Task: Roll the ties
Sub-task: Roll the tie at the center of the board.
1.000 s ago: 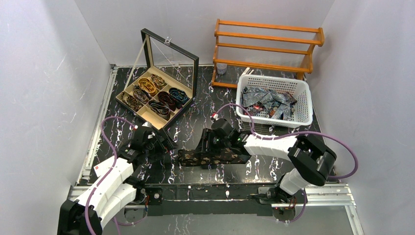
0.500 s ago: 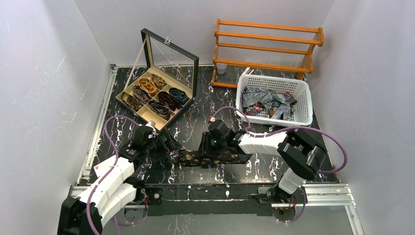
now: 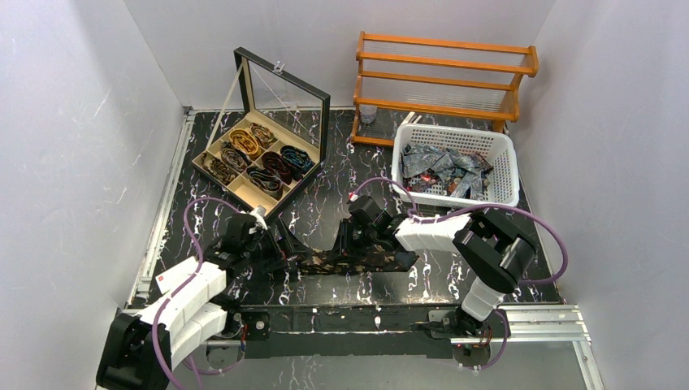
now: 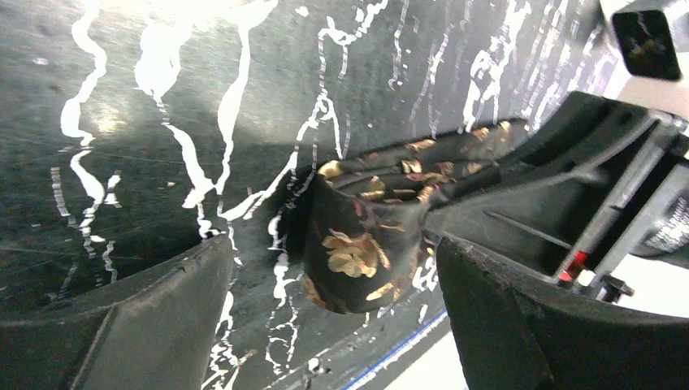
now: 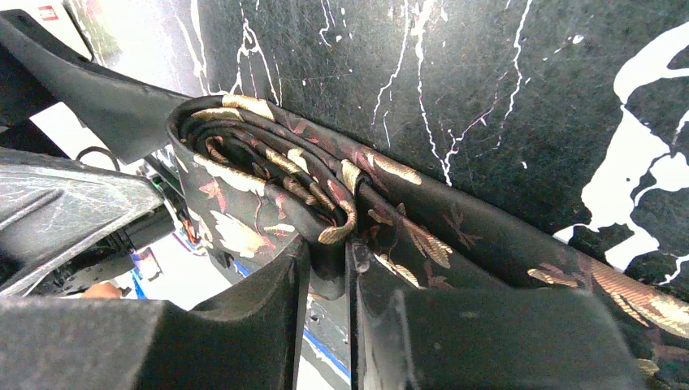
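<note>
The left gripper grabs the tie's coil [image 3: 308, 262] [image 4: 366, 231] from both sides next, which keeps the tie wound and leaves the flat length free for rolling.
A dark tie [image 3: 361, 260] with gold floral spots lies flat across the black marbled table, its left end wound into a small coil [image 5: 244, 183]. My right gripper [image 5: 325, 268] is shut on the coil's inner layers, with fabric pinched between its fingers [image 5: 268, 317]. My left gripper [image 4: 331, 272] stands wide open on either side of the same coil [image 4: 361, 244], one finger [image 4: 162, 301] to the left and the other to the right, neither touching it. In the top view both grippers meet at the tie's left end [image 3: 305, 258].
An open black box [image 3: 236, 185] with a glass lid at the back left holds several rolled ties in compartments. At the back right a white basket [image 3: 502, 175] holds loose ties, with an orange wooden rack [image 3: 443, 77] behind it. White walls close in both sides.
The right gripper has closed onto the coil and its arm has shifted slightly left. The left arm has moved right, bringing its open fingers around the coil.
</note>
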